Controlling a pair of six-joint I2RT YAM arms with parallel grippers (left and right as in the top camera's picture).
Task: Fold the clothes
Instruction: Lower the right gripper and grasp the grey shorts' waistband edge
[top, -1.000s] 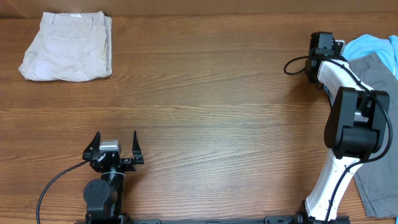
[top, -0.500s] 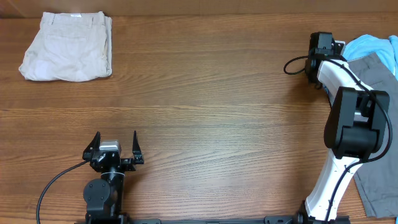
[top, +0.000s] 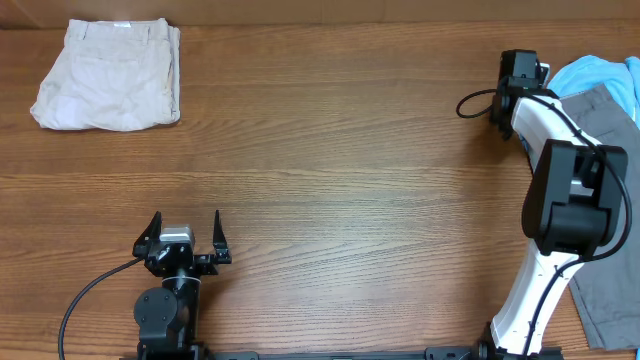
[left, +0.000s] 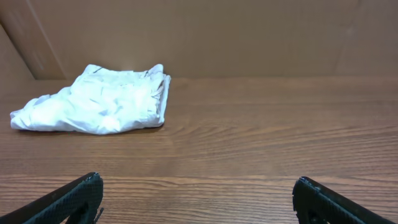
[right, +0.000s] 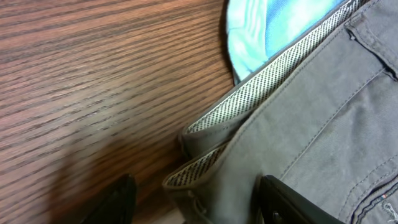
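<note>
My right gripper will next take hold of the mid-grey shorts (right: 323, 124) by their mesh-lined waistband edge (right: 198, 178). It will then pull them out flat across the table for folding.
The mid-grey shorts (right: 323, 124) lie at the table's far right, also seen in the overhead view (top: 612, 115), on top of a light-blue T-shirt (right: 273, 31) (top: 598, 72). My right gripper (right: 199, 200) is open, its fingers on either side of the shorts' mesh-lined waistband edge, low over the table. In the overhead view it (top: 522, 72) sits at the left edge of that pile. Folded white shorts (top: 108, 88) lie at the far left corner, and also show in the left wrist view (left: 99, 99). My left gripper (top: 187, 232) (left: 199, 199) is open and empty near the front edge.
The wooden table (top: 340, 170) spans the view, with a brown wall behind it (left: 249, 31). The right arm's white base and black elbow (top: 570, 200) stand at the front right, over more grey cloth (top: 608, 300).
The right wrist has shifted very slightly at the edge of the grey shorts. The left arm and the white shorts have not moved.
</note>
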